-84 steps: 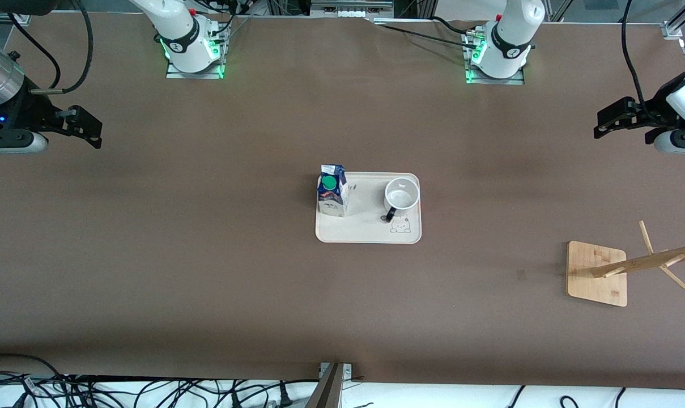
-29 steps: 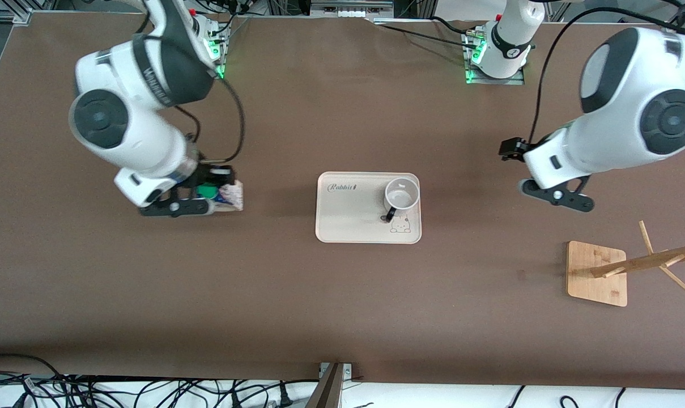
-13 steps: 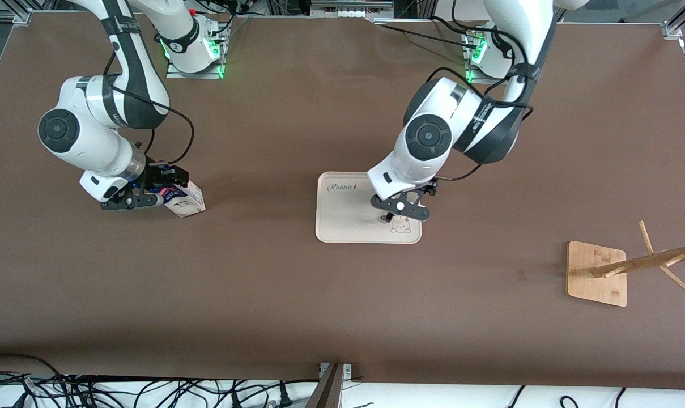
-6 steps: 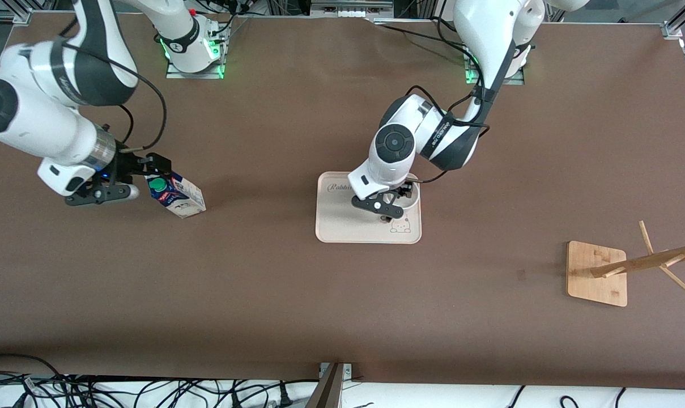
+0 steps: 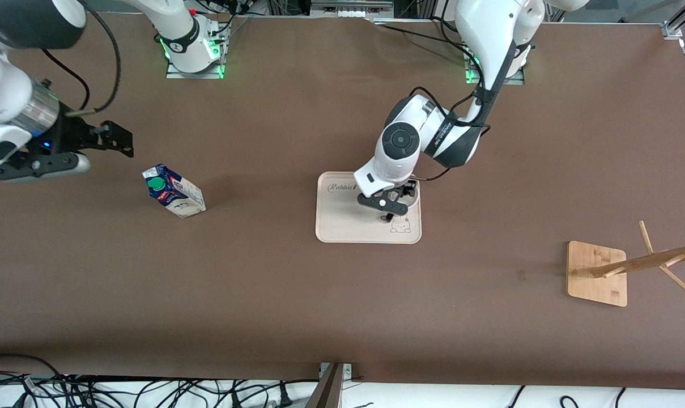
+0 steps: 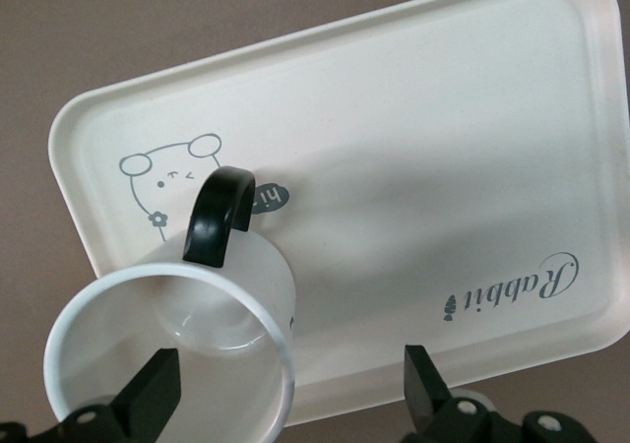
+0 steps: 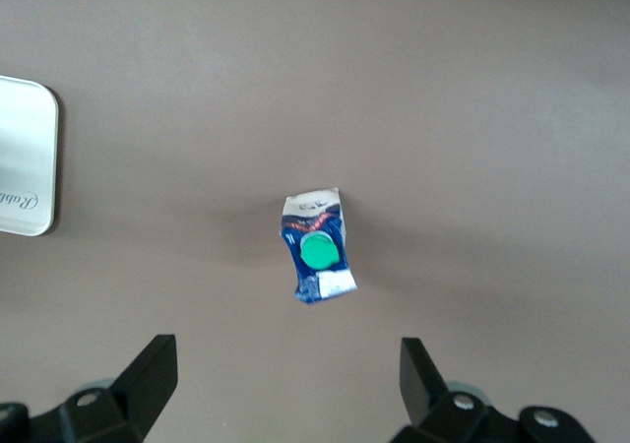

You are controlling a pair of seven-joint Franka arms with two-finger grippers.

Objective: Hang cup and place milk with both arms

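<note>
The white cup needs to hang on the wooden rack by its black handle [image 6: 219, 212]. My left gripper will grab the cup by its rim [image 6: 280, 351] next.
The milk carton [image 5: 173, 198] stands free on the brown table toward the right arm's end, green cap up; it also shows in the right wrist view [image 7: 317, 246]. My right gripper [image 5: 118, 139] is open and empty in the air above the table beside the carton [image 7: 285, 384]. The white cup [image 6: 167, 335] with its black handle [image 6: 219, 212] stands on the cream tray [image 6: 413, 118]. My left gripper [image 6: 290, 394] is open, one finger over the cup's inside and one outside its wall. In the front view the left gripper [image 5: 388, 205] hides most of the cup [image 5: 415, 195].
A wooden cup rack [image 5: 597, 273] with pegs stands near the left arm's end of the table, nearer the front camera than the tray [image 5: 342, 226]. A corner of the tray shows in the right wrist view [image 7: 25, 158]. Cables lie along the table's front edge.
My right gripper has let go of the milk carton and lifted away toward the right arm's end. The carton has moved from the tray to the table. My left gripper has moved across and down over the cup.
</note>
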